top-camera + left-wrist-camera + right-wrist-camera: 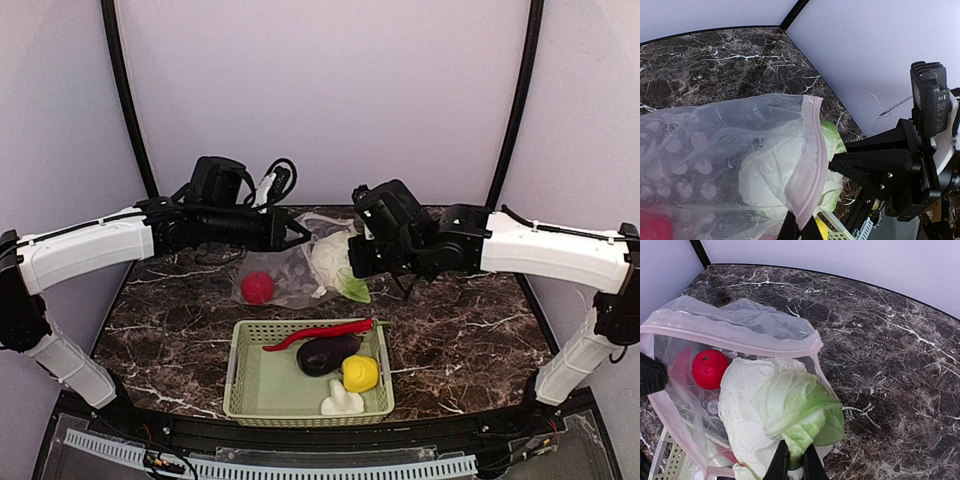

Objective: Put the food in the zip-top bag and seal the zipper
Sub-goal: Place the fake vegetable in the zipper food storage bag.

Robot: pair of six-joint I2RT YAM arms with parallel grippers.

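I should move the white cauliflower [755,410] farther in with my right gripper before letting go: its leafy end is outside, so it would end across the bag's opening.
The clear zip-top bag [290,275] lies at the back of the table, its mouth toward the right. My left gripper [799,229] is shut on the pinkish zipper strip [810,165] and holds the mouth up. My right gripper [794,464] is shut on a green leaf of the white cauliflower [755,410], which sits halfway into the bag's mouth. The red tomato [258,287] lies inside the bag. The red chili [320,333], purple eggplant [327,354], yellow pepper [360,373] and white mushroom [341,402] lie in the basket.
The pale green perforated basket [250,385] stands at the near middle of the dark marble table [470,330]. Black frame posts [125,95] rise at the back corners before the pale walls. A cable bundle [275,180] hangs behind the left wrist.
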